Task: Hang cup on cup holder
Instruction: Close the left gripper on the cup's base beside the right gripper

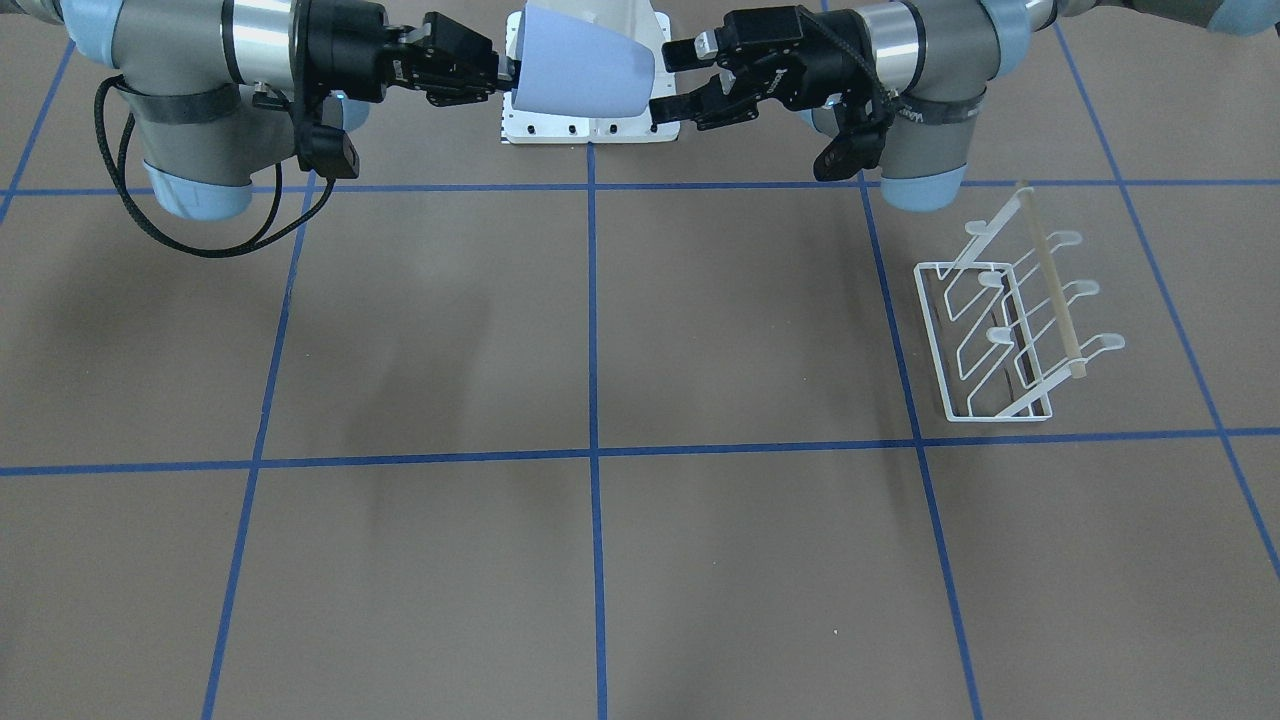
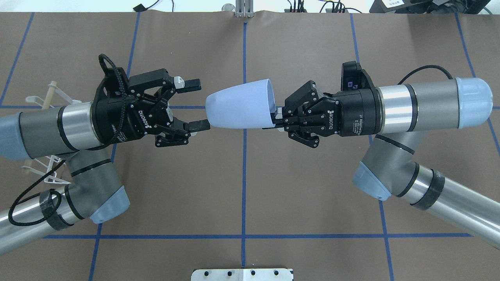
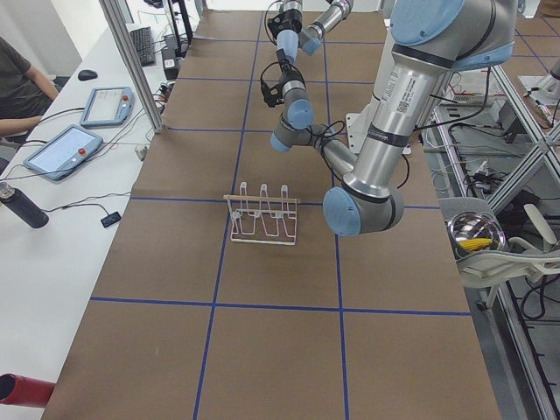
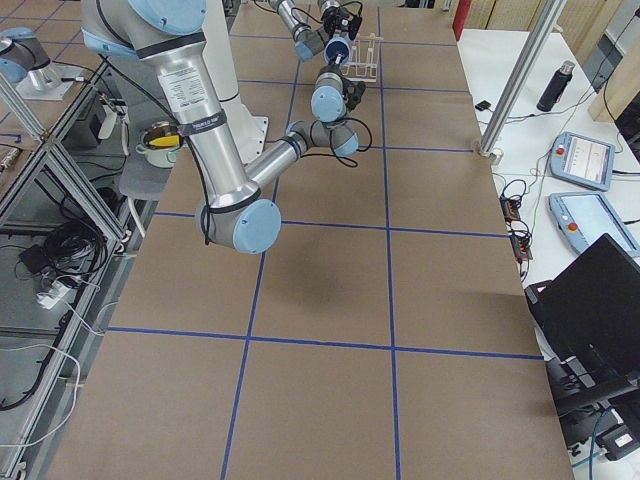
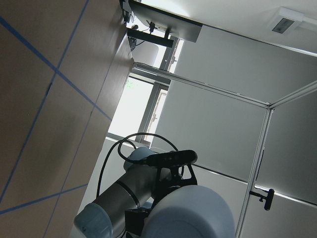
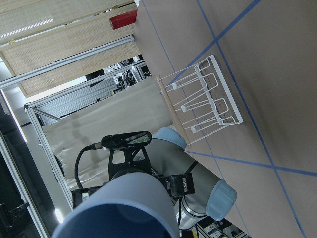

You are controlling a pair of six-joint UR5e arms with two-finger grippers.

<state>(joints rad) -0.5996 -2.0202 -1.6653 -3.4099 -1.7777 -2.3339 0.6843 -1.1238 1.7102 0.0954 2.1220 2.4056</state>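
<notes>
I need to move my left gripper toward the cup before I close it on the cup, because the fingers only reach the edge of the cup's base [image 1: 648, 80].
The pale blue cup [image 2: 238, 103] lies sideways in the air above the table's middle, with its closed base toward my left gripper. My right gripper [image 2: 273, 117] is shut on the cup's rim. My left gripper [image 2: 195, 104] is open, its fingertips level with the cup's base and not closed on it. In the front view the cup [image 1: 580, 65] hangs between my right gripper [image 1: 505, 75] and my left gripper [image 1: 675, 82]. The white wire cup holder [image 1: 1010, 320] with its wooden rod stands on the table on my left side and holds nothing. It is mostly hidden under my left arm in the overhead view [image 2: 47, 97].
The white bolted pedestal [image 1: 590, 125] sits at the robot's base edge behind the cup. Blue tape lines [image 2: 244, 175] cross the brown table. Tablets and a seated operator [image 3: 17, 83] are at a white desk along the table's long edge, across from the pedestal.
</notes>
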